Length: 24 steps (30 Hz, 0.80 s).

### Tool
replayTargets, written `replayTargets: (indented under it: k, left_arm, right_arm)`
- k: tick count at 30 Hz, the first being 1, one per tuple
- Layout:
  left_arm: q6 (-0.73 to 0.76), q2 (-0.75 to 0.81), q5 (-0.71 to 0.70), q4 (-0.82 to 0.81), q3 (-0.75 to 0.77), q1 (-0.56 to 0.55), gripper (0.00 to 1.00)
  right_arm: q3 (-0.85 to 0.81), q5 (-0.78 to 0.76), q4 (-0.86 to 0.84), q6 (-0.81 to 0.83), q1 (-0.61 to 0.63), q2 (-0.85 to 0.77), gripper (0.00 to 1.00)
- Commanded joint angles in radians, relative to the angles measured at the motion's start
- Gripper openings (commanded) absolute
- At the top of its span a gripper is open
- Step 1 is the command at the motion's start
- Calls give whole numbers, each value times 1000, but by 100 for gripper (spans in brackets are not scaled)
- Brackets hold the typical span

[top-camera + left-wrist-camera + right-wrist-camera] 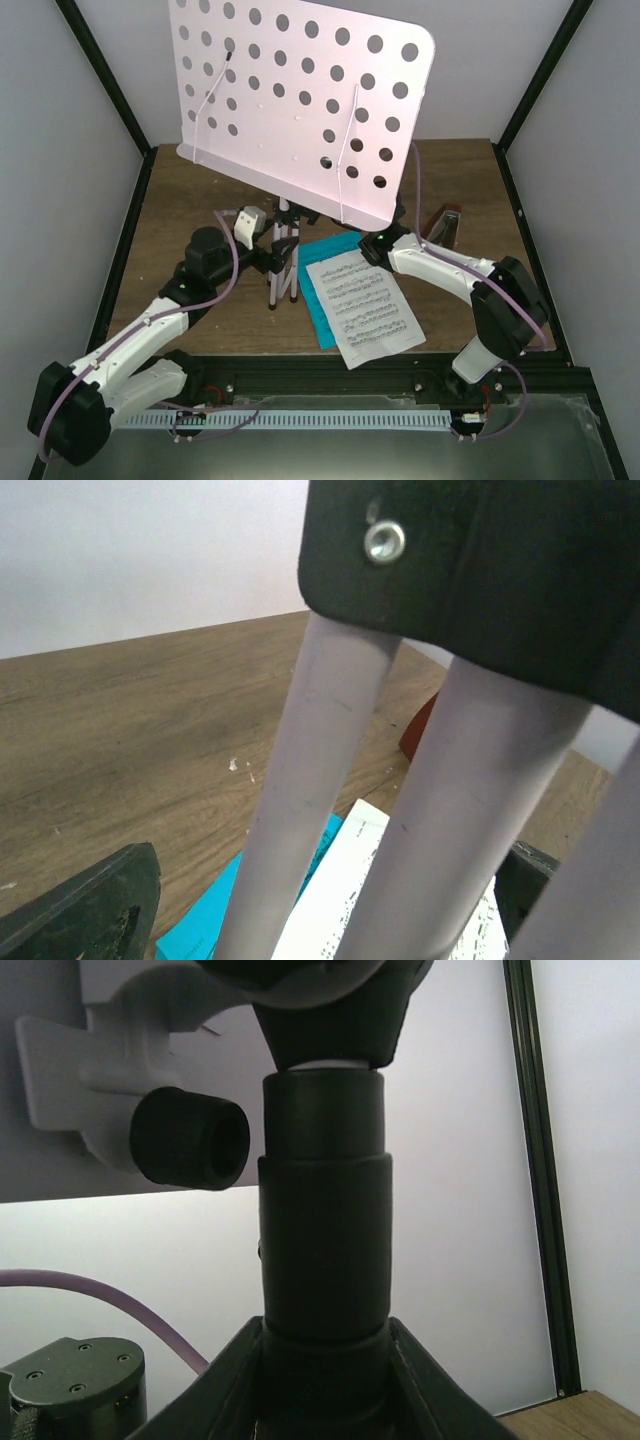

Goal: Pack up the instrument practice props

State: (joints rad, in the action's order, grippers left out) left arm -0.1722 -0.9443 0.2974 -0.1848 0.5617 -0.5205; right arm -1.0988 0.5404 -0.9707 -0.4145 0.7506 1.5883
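It isn't time to close yet: the table shows between the stand's legs and one of my fingertips in the left wrist view. My left gripper needs to move about 3 cm to the right first, then close on the legs.
The pale pink music stand stands at table centre, its hole-dotted desk [300,100] tilted over the tripod legs [285,265]. My left gripper [268,260] is open, with two pink legs [310,780] between its fingers [90,910], the left finger apart from them. My right gripper [383,242] is shut on the stand's black shaft collar [325,1250], just under the desk. A white music sheet [365,305] lies partly on a cyan sheet [322,290], right of the legs. The brown metronome [447,225] stands at the back right, behind my right arm.
Black frame posts [110,90] and pale walls enclose the wooden table [180,200]. The desk overhangs the middle of the table and hides the shaft. A purple cable [415,180] hangs by the desk's right edge. A black clamp knob [190,1140] sits left of the collar.
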Motion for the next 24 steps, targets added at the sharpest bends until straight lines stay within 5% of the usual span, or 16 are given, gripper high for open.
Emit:
replayTargets:
  k: [1,7,15,24]
  left_arm:
    - [30,-49,21,-131,-2,-1,92]
    - [38,-128,41,-249,-17,-22,89]
    - [41,-132,-25,-309,-60,-47,45]
    - [-1,16,-68,-160,-58,-48,14]
  right_arm:
    - [-30,-6,-36,0,13,-52,1]
    - [-13,-27,-18,1,12,-73,1]
    - [4,-95,61,40,11,-107,1]
    - [-27,-191,127,-28,-6,-93,1]
